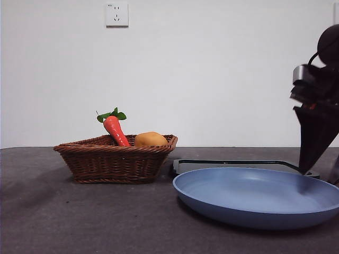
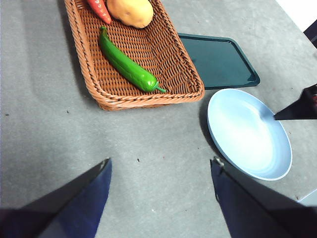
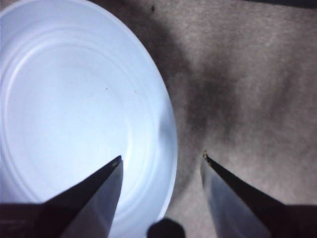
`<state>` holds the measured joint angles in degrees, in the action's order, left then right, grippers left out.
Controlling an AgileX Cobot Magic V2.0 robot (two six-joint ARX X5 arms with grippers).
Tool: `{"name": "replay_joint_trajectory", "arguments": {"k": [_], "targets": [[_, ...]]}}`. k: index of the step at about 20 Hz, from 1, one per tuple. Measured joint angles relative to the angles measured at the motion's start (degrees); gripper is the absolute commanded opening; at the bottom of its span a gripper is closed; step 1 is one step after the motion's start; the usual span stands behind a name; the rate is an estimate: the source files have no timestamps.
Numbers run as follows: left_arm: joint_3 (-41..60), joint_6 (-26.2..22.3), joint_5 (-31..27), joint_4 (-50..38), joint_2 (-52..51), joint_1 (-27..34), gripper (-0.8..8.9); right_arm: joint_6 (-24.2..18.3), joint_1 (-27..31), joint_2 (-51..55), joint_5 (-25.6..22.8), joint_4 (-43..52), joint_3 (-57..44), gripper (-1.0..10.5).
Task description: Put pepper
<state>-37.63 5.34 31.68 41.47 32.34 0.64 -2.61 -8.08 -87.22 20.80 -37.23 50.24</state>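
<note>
The plate's for the pepper: my right gripper should next grip its rim (image 3: 167,144) to set it on the tray.
The dark-green pepper (image 2: 127,63) lies in the brown wicker basket (image 2: 185,96), beside a red-orange carrot (image 2: 99,10) and a yellow-orange lump (image 2: 130,12). In the front view the basket (image 1: 114,161) hides the pepper. My left gripper (image 2: 161,163) is open and empty, high above bare table short of the basket. My right gripper (image 3: 162,158) is open and empty, low over the rim of the blue plate (image 3: 64,109); it shows at the right edge of the front view (image 1: 312,153).
The blue plate (image 1: 259,196) sits right of the basket. A dark-green flat tray (image 2: 218,62) lies behind the plate, next to the basket. The table is grey. A white wall with a socket (image 1: 117,15) stands behind.
</note>
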Motion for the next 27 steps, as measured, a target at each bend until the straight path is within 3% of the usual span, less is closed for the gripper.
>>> {"name": "replay_joint_trajectory", "arguments": {"k": [5, 10, 16, 20, 27], "targets": [[0.0, 0.0, 0.0, 0.0, 0.0, 0.0, 3.52, 0.02, -0.9, -2.82, 0.0, 1.36, 0.0, 2.0], [0.0, 0.04, -0.02, 0.0, 0.0, 0.0, 3.52, 0.07, -0.92, -4.0, -0.02, 2.16, 0.0, 0.0], [0.0, 1.7, -0.11, -1.44, 0.0, 0.0, 3.52, 1.57, -0.81, -3.21, 0.24, 1.9, 0.02, 0.1], [-2.97, 4.81, -0.79, -3.67, 4.0, -1.68, 3.51, 1.79, -0.44, 4.22, -0.37, 0.55, 0.0, 0.1], [-19.54, 6.54, -16.0, -4.07, 25.35, -13.73, 3.5, 1.79, 3.06, 19.28, -0.42, -3.3, 0.02, 0.1]]}}
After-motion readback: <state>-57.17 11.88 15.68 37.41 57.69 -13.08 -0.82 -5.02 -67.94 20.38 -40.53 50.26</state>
